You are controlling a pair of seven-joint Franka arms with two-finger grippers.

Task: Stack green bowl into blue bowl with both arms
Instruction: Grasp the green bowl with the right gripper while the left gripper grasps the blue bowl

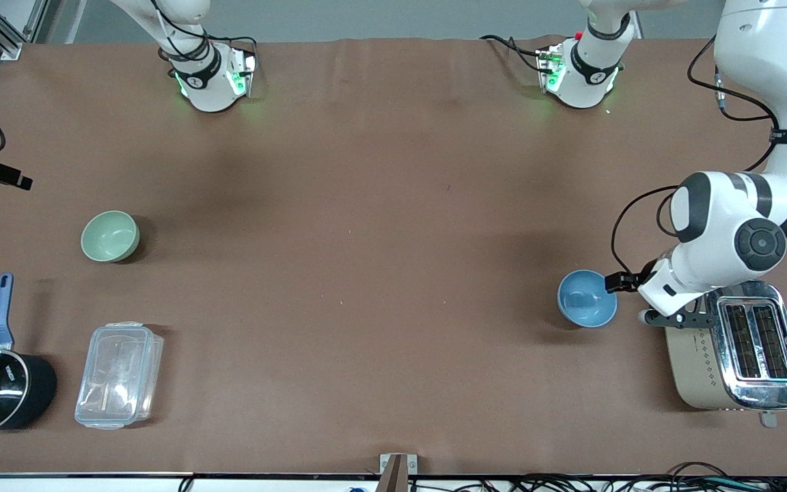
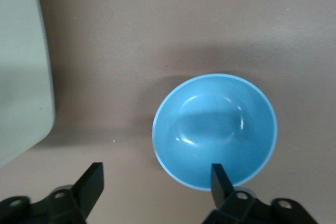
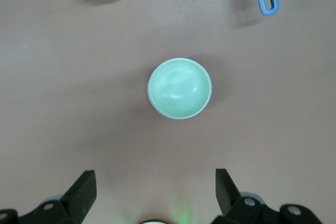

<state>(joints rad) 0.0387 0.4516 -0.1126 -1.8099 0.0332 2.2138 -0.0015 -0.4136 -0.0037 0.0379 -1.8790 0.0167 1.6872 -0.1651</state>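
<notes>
My right gripper needs to grab the green bowl by its rim (image 1: 111, 212) next. Then the green bowl can be stacked into the blue bowl (image 1: 586, 298).
The blue bowl (image 1: 586, 298) stands upright and empty toward the left arm's end of the table, beside the toaster. My left gripper (image 1: 622, 281) hangs low at the bowl's rim, on the side toward the toaster. In the left wrist view the gripper (image 2: 157, 182) is open and empty, with one finger (image 2: 220, 182) over the rim of the blue bowl (image 2: 215, 129) and the other over bare table. The green bowl (image 1: 110, 236) stands empty toward the right arm's end. My right gripper (image 3: 155, 187) is open and empty, high over the table with the green bowl (image 3: 179, 88) below it. Only part of it shows at the left edge of the front view.
A toaster (image 1: 735, 355) stands close beside the blue bowl, partly under the left arm, and shows in the left wrist view (image 2: 21, 77). A black saucepan with a blue handle (image 1: 1, 389) and a clear lidded container (image 1: 119, 374) lie nearer the front camera than the green bowl.
</notes>
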